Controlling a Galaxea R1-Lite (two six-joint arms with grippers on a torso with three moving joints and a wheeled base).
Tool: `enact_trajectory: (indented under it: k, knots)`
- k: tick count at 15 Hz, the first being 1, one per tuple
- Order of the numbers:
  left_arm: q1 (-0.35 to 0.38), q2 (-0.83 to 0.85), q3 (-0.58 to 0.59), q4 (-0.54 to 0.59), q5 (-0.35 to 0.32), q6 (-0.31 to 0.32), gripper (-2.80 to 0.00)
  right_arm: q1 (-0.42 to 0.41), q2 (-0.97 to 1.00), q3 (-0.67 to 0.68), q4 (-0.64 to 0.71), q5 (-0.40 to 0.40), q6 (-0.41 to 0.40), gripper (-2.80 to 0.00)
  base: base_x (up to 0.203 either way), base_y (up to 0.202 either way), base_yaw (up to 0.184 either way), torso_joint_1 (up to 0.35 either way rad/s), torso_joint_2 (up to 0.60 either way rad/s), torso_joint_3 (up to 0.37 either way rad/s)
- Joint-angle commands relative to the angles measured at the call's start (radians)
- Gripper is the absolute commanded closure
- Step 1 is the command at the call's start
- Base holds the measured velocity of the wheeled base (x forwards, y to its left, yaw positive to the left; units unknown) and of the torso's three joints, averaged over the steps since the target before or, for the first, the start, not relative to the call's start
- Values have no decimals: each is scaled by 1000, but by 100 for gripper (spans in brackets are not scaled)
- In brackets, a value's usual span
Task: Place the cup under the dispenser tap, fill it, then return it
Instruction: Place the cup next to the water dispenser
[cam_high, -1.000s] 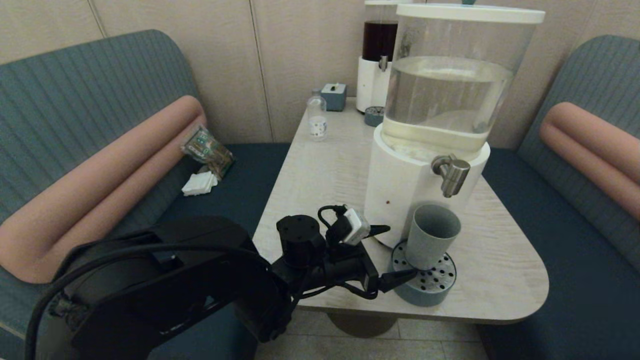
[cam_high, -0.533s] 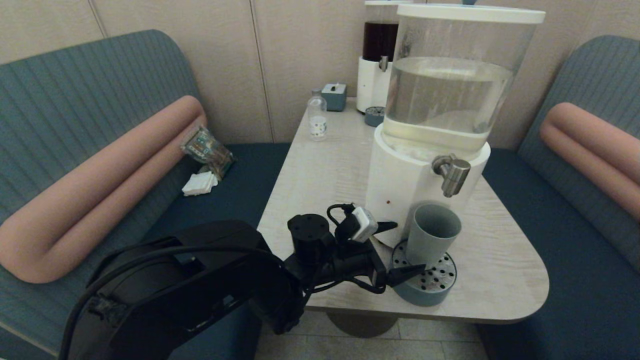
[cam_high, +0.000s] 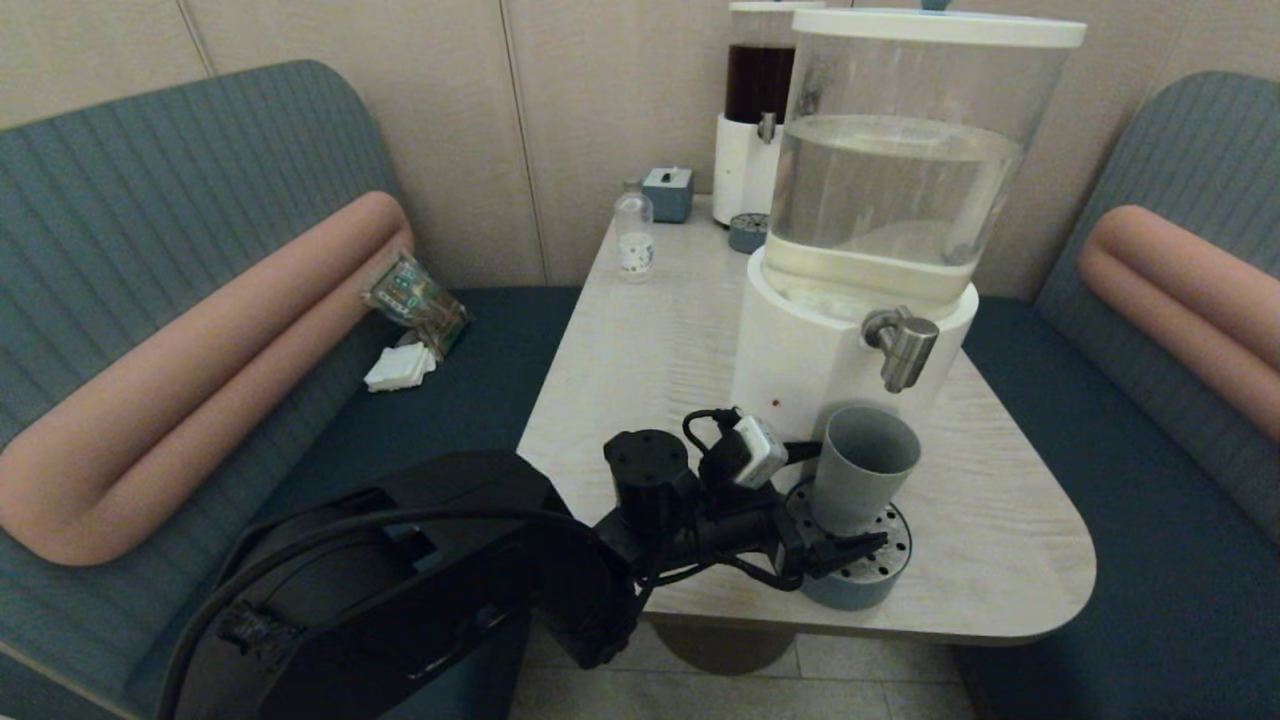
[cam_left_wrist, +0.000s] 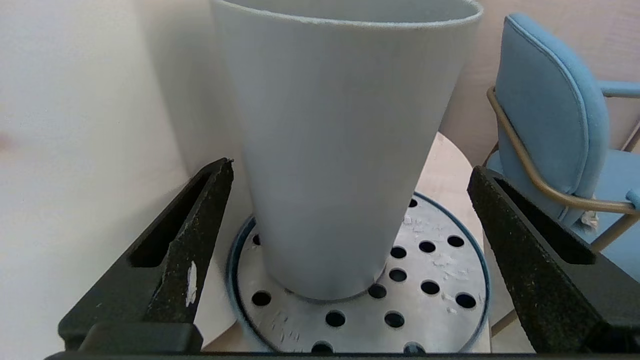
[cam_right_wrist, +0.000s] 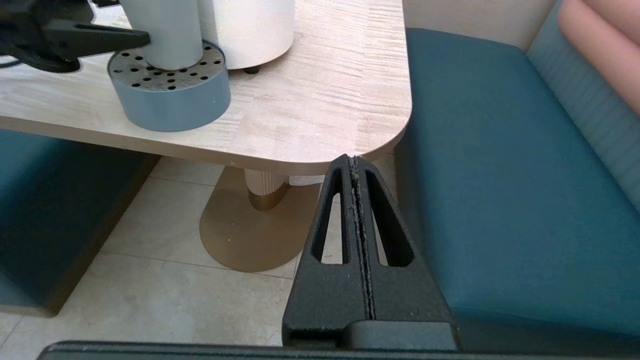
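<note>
I should move my left gripper forward first, then close it on the cup. Its fingers are short of the cup's middle, and tray holes are in front of the cup's base (cam_high: 847, 521) (cam_left_wrist: 327, 288).
The grey-green cup (cam_high: 862, 470) stands upright on the perforated drip tray (cam_high: 872, 585), below and slightly left of the brushed-steel dispenser tap (cam_high: 903, 347). The tap juts from the white base of the large dispenser (cam_high: 800, 350), whose clear tank holds pale liquid. My left gripper (cam_high: 848, 497) is open around the cup's lower half. In the left wrist view the cup (cam_left_wrist: 345, 150) fills the space between the fingers (cam_left_wrist: 200, 220), with a gap on each side. My right gripper (cam_right_wrist: 354, 160) is shut and empty, parked low off the table's near right corner.
The table (cam_high: 640, 340) also holds a dark-liquid dispenser (cam_high: 758, 120), a small clear bottle (cam_high: 634, 240) and a blue-grey box (cam_high: 668, 193) at the back. Teal benches flank it. A blue chair (cam_left_wrist: 550, 110) stands beyond the cup.
My left arm has moved forward and to the right, bringing its open fingers from beside the tray to either side of the cup. The cup has not moved.
</note>
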Motion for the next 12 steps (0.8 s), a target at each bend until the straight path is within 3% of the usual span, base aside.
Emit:
enact_trajectory:
  k: [1,12]
  knots:
    - [-5,18,-20,-7,-3,1,-280,1,2,14,-1,1,0,0,0,0,0,0,0,0]
    - [-27,65,-113,2,15,1,-280,1,2,14,-1,1,0,0,0,0,0,0,0,0]
